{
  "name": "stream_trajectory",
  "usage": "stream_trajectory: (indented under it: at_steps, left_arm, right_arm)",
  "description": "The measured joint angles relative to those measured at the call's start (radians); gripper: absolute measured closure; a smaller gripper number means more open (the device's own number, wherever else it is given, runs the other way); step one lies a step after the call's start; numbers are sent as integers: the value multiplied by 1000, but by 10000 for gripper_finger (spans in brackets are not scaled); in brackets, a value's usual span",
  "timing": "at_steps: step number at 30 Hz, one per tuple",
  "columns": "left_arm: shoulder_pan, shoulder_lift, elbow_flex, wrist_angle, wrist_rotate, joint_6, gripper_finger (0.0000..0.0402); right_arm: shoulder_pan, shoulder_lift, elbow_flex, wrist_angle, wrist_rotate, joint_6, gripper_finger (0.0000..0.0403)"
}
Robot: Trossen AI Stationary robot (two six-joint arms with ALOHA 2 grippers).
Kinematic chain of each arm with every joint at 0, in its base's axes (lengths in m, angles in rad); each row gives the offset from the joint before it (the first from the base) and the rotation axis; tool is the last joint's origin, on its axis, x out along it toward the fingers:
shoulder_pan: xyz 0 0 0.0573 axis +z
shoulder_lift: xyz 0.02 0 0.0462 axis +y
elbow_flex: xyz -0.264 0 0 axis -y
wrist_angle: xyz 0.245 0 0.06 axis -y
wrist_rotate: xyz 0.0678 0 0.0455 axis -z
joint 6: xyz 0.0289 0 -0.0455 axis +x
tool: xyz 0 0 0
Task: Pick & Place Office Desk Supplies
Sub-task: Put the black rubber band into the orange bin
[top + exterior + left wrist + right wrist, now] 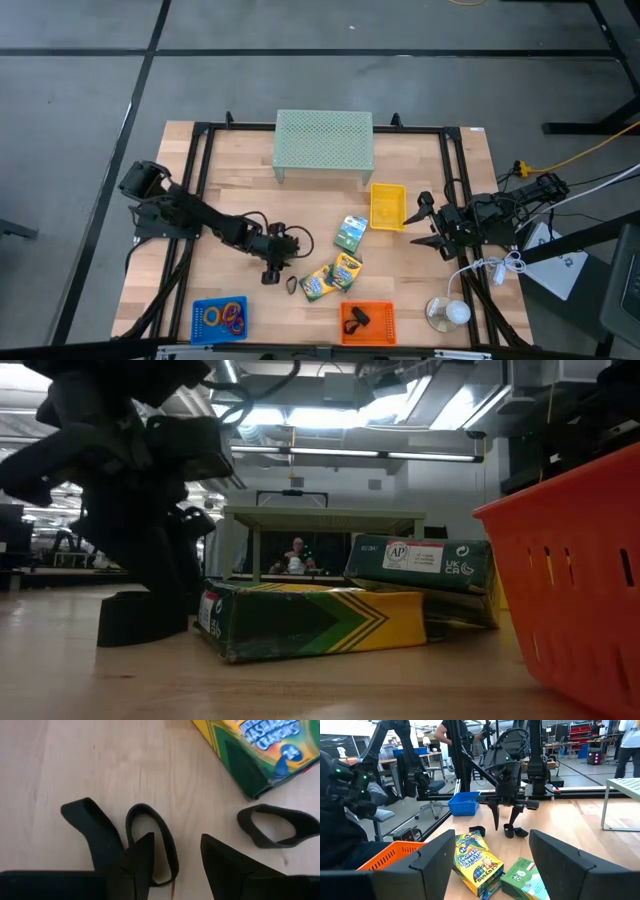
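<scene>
I need to grip the black rubber band by its loop (pixel 152 840) with my left gripper next, to sort the desk supplies into baskets.
My left gripper (pixel 272 266) is open and points down at the table's near middle, over a small black rubber band that lies on the wood. One finger (pixel 142 852) stands over the rubber band's loop and the other (pixel 220 860) beside it. A second black rubber band lies close by, apart from the fingers. Three green-and-yellow crayon boxes (pixel 345 268) (pixel 318 284) (pixel 350 232) lie right of the rubber bands. My right gripper (pixel 425 225) is open and waits near the yellow basket. Coloured rings (pixel 232 316) lie in the blue basket. My left gripper comes at the black rubber band from above, pointing down. One finger (pixel 142 852) covers part of the rubber band's loop (pixel 167 845), and the rubber band lies on the table. I cannot tell whether the finger touches it.
A pale green mesh riser (pixel 323 145) stands at the far middle. A yellow basket (pixel 388 205) sits right of centre. An orange basket (pixel 368 320) holding a black clip and a blue basket (pixel 205 320) sit at the near edge. A white bulb-like object (pixel 447 312) lies near right.
</scene>
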Motion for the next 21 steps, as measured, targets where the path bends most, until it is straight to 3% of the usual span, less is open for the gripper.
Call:
stream_trajectory:
  at_steps: [7,14,21]
  left_arm:
    - [25,38,2,6,2,48,268]
    - [-1,34,-1,49,6,159,385]
    - [-33,-43,-2,236,-2,303,398]
  right_arm:
    - [0,0,0,0,0,-3,147]
    - [0,0,0,0,0,-3,147]
    - [0,0,0,0,0,-9,147]
